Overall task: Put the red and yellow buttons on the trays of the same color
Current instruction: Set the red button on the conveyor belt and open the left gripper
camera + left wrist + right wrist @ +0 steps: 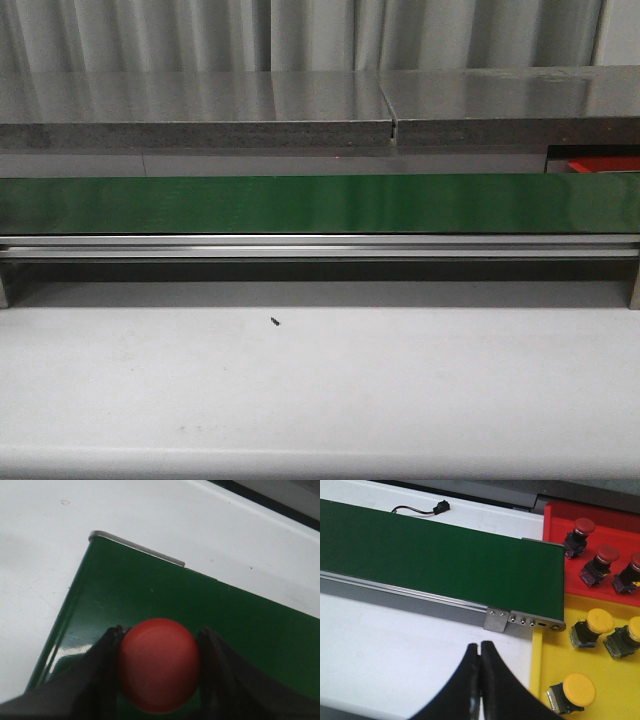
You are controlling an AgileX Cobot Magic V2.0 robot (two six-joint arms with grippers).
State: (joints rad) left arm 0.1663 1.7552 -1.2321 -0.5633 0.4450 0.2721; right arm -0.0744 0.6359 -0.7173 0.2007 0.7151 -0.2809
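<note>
My left gripper releases the button next, since the red button [159,666] is upright, low over the green belt's end [117,590], and would stand there.
In the left wrist view my left gripper [160,647] is shut on a red button [159,664], its round cap filling the space between the two black fingers, held over the end of the green belt [150,600]. In the right wrist view my right gripper [480,647] is shut with nothing in it, over the white table beside the belt's end. Close by it lie the red tray [555,520], holding three red buttons [580,532], and the yellow tray [547,670], holding three yellow buttons [572,692]. Neither gripper shows in the front view.
The green conveyor belt [320,203] runs across the front view with its metal rail [320,246] along the near side. A corner of the red tray [605,163] shows at the far right. A small black connector with a cable [439,507] lies behind the belt.
</note>
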